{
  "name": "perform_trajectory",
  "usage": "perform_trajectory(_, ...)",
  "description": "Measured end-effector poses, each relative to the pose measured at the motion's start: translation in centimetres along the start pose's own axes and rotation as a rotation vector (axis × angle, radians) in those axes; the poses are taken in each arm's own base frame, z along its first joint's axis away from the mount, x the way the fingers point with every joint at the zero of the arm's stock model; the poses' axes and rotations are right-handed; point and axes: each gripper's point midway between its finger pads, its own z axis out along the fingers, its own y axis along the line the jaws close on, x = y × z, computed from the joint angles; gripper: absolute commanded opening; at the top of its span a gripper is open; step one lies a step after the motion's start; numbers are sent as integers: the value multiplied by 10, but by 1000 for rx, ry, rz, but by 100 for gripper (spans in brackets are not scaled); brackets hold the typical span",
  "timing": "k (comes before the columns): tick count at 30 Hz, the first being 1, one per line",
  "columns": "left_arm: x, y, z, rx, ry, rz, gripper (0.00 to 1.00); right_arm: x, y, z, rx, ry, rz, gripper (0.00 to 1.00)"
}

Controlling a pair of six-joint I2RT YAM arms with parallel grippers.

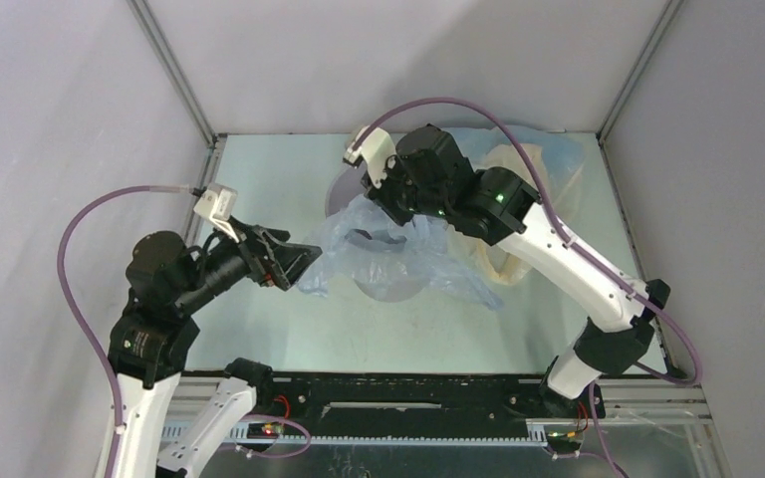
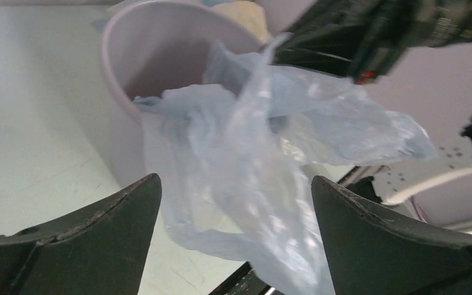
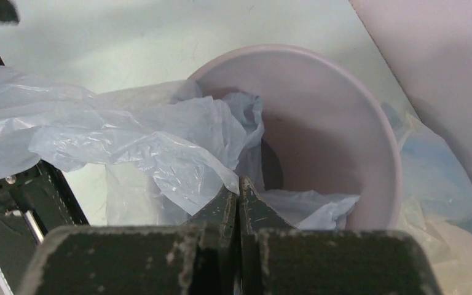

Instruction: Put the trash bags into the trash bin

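My left gripper grabs the trash bag by its loose hanging edge [image 1: 317, 279] next, so the bag's middle stays free to enter the bin [image 1: 337, 199].
The grey trash bin [image 1: 337, 199] stands mid-table, its mouth seen from above in the right wrist view [image 3: 382, 132]. A pale blue trash bag [image 1: 398, 261] is draped over its near rim, partly inside and partly hanging outside [image 3: 160, 147]. Over the bin, my right gripper [image 3: 239, 182] is shut and pinches a peak of this bag's film. My left gripper [image 2: 232, 181] is open just left of the bin [image 2: 129, 55], its jaws wide apart, with the hanging bag [image 2: 252, 160] in front of them and not touching. Cream-yellow and pale blue trash bags [image 1: 523, 174] lie to the right of the bin.
Grey walls close in the table on three sides. The loose bags [image 3: 442, 203] fill the far right corner against the wall. The black rail [image 1: 408, 393] with both arm bases runs along the near edge.
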Motion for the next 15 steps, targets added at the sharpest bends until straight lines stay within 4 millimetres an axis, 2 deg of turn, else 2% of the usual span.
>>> perform_trajectory(3, -7, -16, -4, 74, -28, 8, 100, -7, -7, 7, 8, -12, 27, 0)
perform_trajectory(6, -12, -20, -8, 82, -53, 17, 100, -14, -10, 14, 7, -27, 48, 0)
perform_trajectory(11, -18, -9, -12, -6, -64, 13, 100, -21, -16, 22, 14, -46, 71, 0)
perform_trajectory(15, -11, 1, -8, -63, -27, 1, 100, -22, -20, 26, 23, -52, 90, 0)
